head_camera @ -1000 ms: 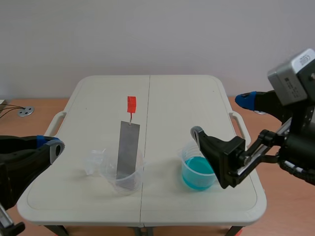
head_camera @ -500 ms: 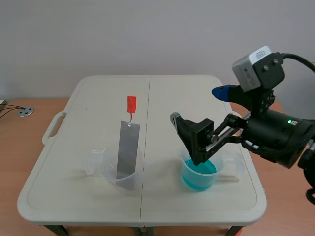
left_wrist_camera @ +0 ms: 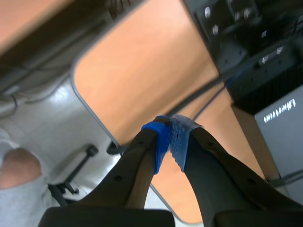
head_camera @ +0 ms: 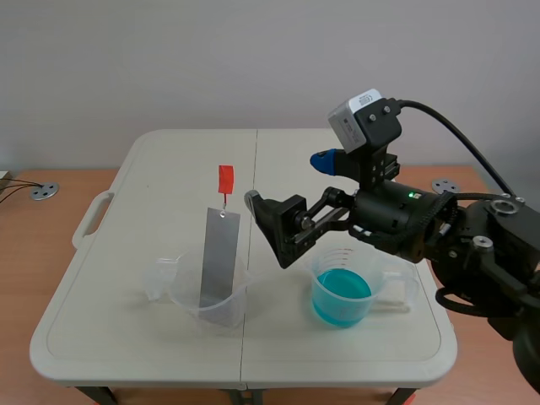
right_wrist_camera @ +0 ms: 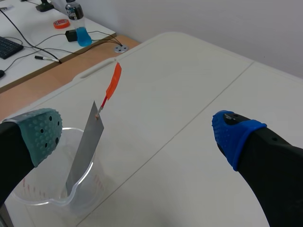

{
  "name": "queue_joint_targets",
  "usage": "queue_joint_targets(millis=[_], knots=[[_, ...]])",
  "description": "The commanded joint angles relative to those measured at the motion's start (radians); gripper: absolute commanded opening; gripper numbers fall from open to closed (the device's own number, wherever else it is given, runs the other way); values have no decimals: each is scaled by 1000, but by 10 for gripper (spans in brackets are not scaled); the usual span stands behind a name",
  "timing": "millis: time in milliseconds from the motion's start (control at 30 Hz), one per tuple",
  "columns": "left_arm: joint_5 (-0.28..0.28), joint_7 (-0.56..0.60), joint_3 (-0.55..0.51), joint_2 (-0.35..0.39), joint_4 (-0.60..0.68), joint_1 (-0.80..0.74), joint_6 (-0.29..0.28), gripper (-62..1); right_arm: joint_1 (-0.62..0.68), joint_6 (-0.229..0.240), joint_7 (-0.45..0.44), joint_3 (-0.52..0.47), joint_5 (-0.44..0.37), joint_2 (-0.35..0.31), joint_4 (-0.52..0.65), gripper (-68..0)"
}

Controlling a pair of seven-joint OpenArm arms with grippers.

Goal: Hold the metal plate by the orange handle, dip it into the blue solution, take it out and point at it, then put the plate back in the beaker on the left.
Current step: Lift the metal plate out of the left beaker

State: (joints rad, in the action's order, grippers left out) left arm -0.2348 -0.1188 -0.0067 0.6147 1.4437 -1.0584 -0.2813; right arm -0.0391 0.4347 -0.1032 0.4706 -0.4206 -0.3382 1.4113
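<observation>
My right gripper is to dip the metal plate into the blue solution point(head_camera: 342, 297), so it should grab the metal plate by its orange handle point(head_camera: 225, 179) next.
The grey metal plate point(head_camera: 219, 257) leans upright in the clear left beaker point(head_camera: 211, 302), its orange handle point(head_camera: 225, 179) sticking up on top. The beaker of blue solution point(head_camera: 342, 297) stands to the right of it. My right gripper point(head_camera: 287, 179) hovers open above the table between the two beakers, level with the handle and to its right. In the right wrist view the plate point(right_wrist_camera: 85, 149) and handle point(right_wrist_camera: 113, 82) lie ahead of the grey-green pad point(right_wrist_camera: 40, 135), with the gripper point(right_wrist_camera: 137, 135) wide open. My left gripper point(left_wrist_camera: 169, 142) is shut on nothing, away from the table.
The left beaker's own clear handle sticks out on its left side. The white folding table point(head_camera: 152, 169) has a centre seam and side handles. A desk point(right_wrist_camera: 28, 52) with a bottle, tape roll and cables lies beyond the table's far left.
My right arm has swung left, from beside the blue beaker to above it and on toward the plate's handle, staying open. The left arm has dropped out of the scene view.
</observation>
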Motion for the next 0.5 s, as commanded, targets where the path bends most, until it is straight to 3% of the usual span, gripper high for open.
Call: queue_joint_targets(millis=[0, 267, 467], knots=[[-3, 14, 9, -8, 4, 16, -2, -592, -40, 8, -14, 5, -15, 14, -18, -12], [-4, 10, 35, -7, -69, 76, -2, -592, -156, 46, -21, 76, -18, 75, -181, -12], [-4, 10, 35, -7, -76, 79, -2, -592, -217, 61, -37, 118, -31, 105, -230, -12]])
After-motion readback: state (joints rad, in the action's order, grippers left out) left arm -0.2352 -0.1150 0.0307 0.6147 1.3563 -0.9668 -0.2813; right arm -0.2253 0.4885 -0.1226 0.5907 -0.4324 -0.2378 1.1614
